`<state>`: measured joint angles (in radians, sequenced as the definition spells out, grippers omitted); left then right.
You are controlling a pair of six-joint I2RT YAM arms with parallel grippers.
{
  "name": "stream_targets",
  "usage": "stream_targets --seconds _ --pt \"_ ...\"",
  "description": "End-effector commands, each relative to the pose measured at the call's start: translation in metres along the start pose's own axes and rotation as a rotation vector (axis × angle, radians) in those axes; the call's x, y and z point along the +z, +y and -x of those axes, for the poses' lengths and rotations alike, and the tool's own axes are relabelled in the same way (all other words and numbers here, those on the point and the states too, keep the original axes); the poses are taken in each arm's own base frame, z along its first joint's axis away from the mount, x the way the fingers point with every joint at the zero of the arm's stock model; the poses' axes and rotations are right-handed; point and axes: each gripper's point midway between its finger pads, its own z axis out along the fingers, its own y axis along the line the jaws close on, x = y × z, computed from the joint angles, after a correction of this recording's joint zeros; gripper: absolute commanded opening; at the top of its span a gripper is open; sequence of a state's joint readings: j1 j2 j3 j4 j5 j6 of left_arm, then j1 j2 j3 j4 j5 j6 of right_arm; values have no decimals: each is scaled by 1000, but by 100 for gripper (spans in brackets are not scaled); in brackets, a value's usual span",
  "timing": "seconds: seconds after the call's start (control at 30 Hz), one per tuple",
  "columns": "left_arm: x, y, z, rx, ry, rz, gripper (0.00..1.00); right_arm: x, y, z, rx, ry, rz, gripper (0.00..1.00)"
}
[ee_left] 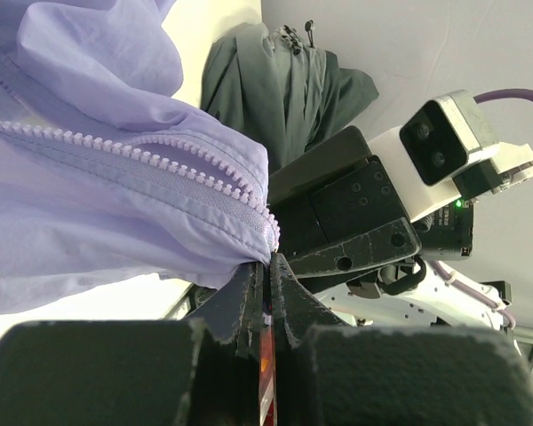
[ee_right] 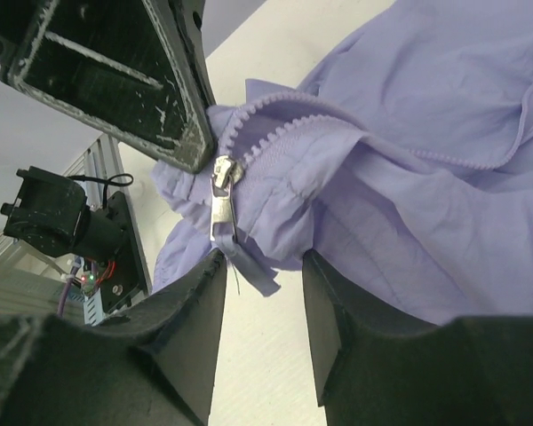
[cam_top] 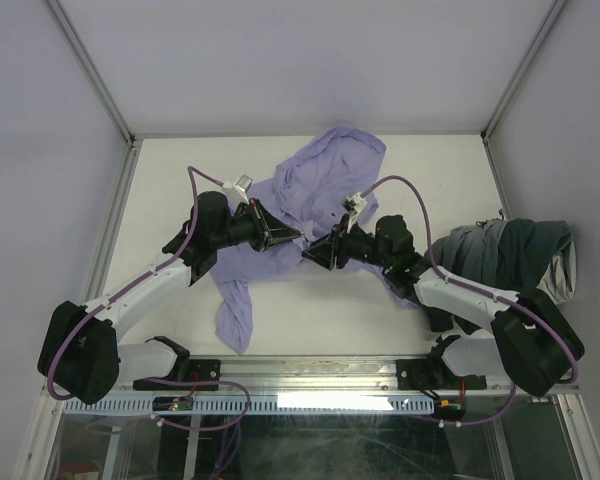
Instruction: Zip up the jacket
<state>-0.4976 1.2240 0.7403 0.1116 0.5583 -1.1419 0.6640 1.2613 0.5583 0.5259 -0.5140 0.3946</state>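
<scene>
My right gripper closes on the tab now, since the loose end of the fabric tab (ee_right: 254, 270) hangs between the open fingers, so closing would catch it.
The lavender jacket (cam_top: 310, 190) lies crumpled in the middle of the table, one sleeve trailing toward the near edge. My left gripper (cam_top: 292, 237) is shut on the jacket's edge at the bottom end of the zipper teeth (ee_left: 160, 164); the fabric is pinched between its fingers (ee_left: 268, 266). My right gripper (cam_top: 312, 256) faces it a little to the right, open. In the right wrist view the silver zipper slider (ee_right: 220, 200) hangs just beyond the open fingers (ee_right: 195, 306), near the left one, with lavender fabric (ee_right: 409, 177) spread behind.
A dark grey-green bunched garment (cam_top: 505, 255) lies at the table's right side, behind the right arm; it also shows in the left wrist view (ee_left: 275, 89). White enclosure walls stand on three sides. The metal rail (cam_top: 310, 370) runs along the near edge.
</scene>
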Motion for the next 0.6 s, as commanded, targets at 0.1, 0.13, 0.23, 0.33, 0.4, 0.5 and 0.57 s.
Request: stream_targets --seconds 0.1,0.13,0.23,0.33,0.4,0.5,0.57 --pt "-3 -29 5 33 -11 -78 0 7 11 31 -62 -116 42 42" --pt "-3 -30 6 34 -13 -78 0 7 11 31 -61 -115 42 42" --pt "-3 -28 6 35 -18 -74 0 4 19 26 -62 -80 77 23" --pt "-2 -23 6 41 -20 -57 0 -2 20 18 -45 -28 66 8" --pt "-2 -17 7 57 -29 -31 0 -7 25 17 -41 12 66 2" --pt "-3 -6 9 90 -39 27 0 -15 35 20 -47 57 77 0" --pt "-3 1 10 123 -41 65 0 -19 40 25 -57 76 74 0"
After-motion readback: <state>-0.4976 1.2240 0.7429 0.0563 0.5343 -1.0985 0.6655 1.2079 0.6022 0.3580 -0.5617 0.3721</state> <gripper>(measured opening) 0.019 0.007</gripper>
